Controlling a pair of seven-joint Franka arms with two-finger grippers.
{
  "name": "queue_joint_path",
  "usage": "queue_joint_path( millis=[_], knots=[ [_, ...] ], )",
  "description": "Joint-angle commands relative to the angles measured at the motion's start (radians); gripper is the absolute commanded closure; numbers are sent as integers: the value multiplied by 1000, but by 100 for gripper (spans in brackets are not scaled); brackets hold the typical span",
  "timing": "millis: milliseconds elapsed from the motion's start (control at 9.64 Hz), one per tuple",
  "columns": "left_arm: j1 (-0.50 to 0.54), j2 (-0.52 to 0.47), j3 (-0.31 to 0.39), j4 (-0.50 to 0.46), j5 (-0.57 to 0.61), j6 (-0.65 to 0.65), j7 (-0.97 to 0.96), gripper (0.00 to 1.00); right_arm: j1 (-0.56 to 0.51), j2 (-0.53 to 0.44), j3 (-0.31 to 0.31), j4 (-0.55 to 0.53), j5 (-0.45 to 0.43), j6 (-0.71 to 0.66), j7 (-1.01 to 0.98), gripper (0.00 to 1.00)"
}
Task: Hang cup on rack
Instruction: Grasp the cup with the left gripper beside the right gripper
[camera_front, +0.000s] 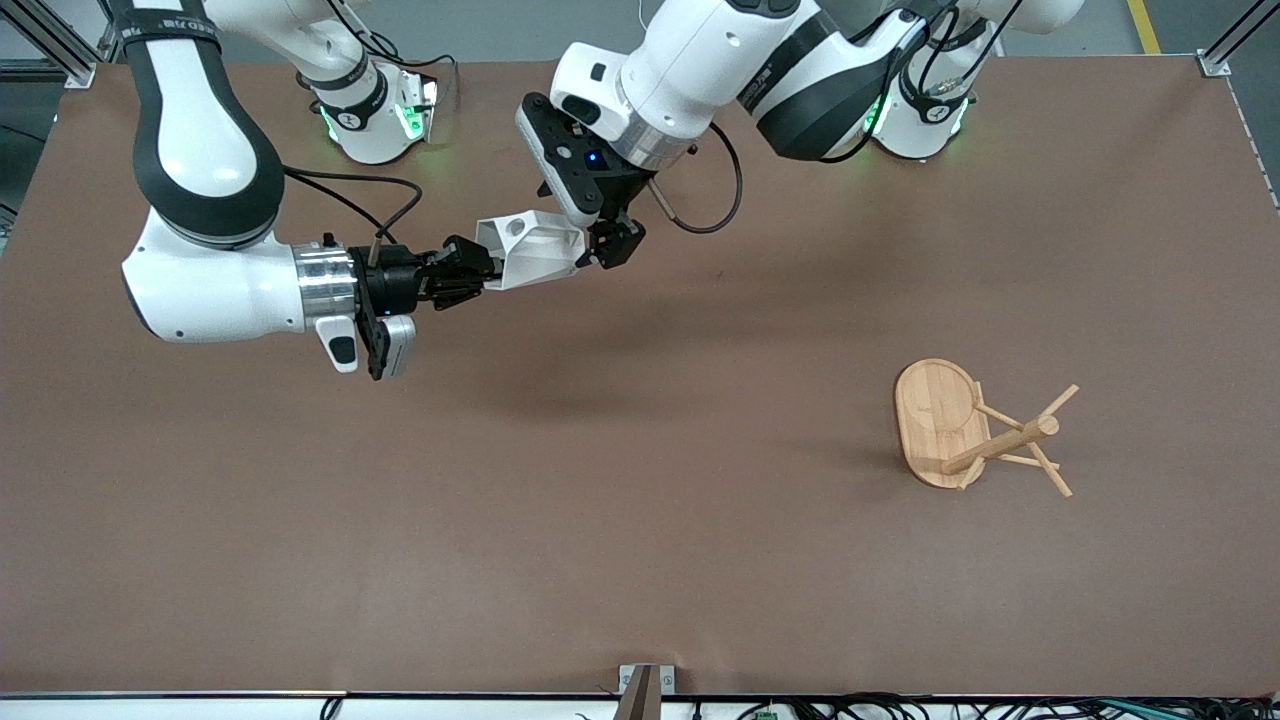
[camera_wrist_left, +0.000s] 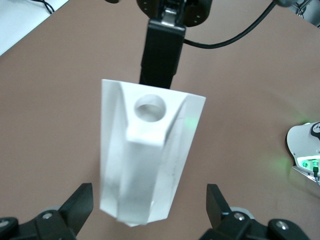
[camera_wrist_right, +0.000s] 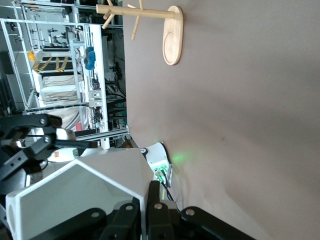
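The robot's left gripper will next hold the cup by its base end (camera_wrist_left: 142, 202), so the cup's round handle hole (camera_wrist_left: 150, 108) stays free to slip onto the rack.
The white faceted cup (camera_front: 530, 248) hangs in the air over the table's middle, toward the robots' bases. My right gripper (camera_front: 472, 272) is shut on the cup's rim wall; its fingers (camera_wrist_right: 150, 210) pinch that wall. My left gripper (camera_front: 610, 240) is at the cup's other end, open, one finger (camera_wrist_left: 80, 205) on each side of the cup (camera_wrist_left: 150, 160) without touching it. The handle's round hole (camera_wrist_left: 150, 107) faces the left wrist camera. The bamboo rack (camera_front: 935, 415) stands on the table toward the left arm's end, nearer the front camera; it also shows in the right wrist view (camera_wrist_right: 172, 40).
The brown table top (camera_front: 640, 560) is bare apart from the rack. Both arm bases (camera_front: 375, 120) stand at the table's back edge. A cable (camera_front: 715, 215) loops from the left wrist.
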Motion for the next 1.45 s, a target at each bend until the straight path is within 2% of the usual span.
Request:
queue_joint_path(
  millis=[0, 519, 622, 830, 933, 1037, 1141, 1244, 1348],
  knots=[
    [-3, 22, -2, -6, -13, 12, 39, 0, 7, -37, -5, -32, 41, -10, -10, 99],
    [-7, 43, -2, -3, -9, 52, 58, 1, 7, -82, -5, -53, 75, -32, 1, 99],
    [-10, 43, -2, -3, -5, 64, 64, 9, 7, -80, -5, -52, 75, -32, 13, 99],
    [-10, 43, -2, -1, -9, 64, 87, 15, 7, -82, -5, -52, 75, -32, 16, 99],
    [-9, 42, -2, -1, -7, 66, 98, 35, 7, -82, -5, -52, 75, -32, 16, 99],
    [-9, 42, -2, -1, -5, 66, 107, 66, 7, -82, -5, -52, 75, -32, 16, 98],
    [-9, 36, -2, -3, -5, 66, 109, 88, 7, -82, -5, -52, 75, -32, 27, 98],
    [-7, 36, 0, -5, -5, 66, 109, 99, 8, -82, -5, -49, 75, -32, 40, 98],
    [-6, 36, 0, -5, -5, 66, 107, 99, 8, -83, -5, -49, 75, -32, 47, 98]
  ],
)
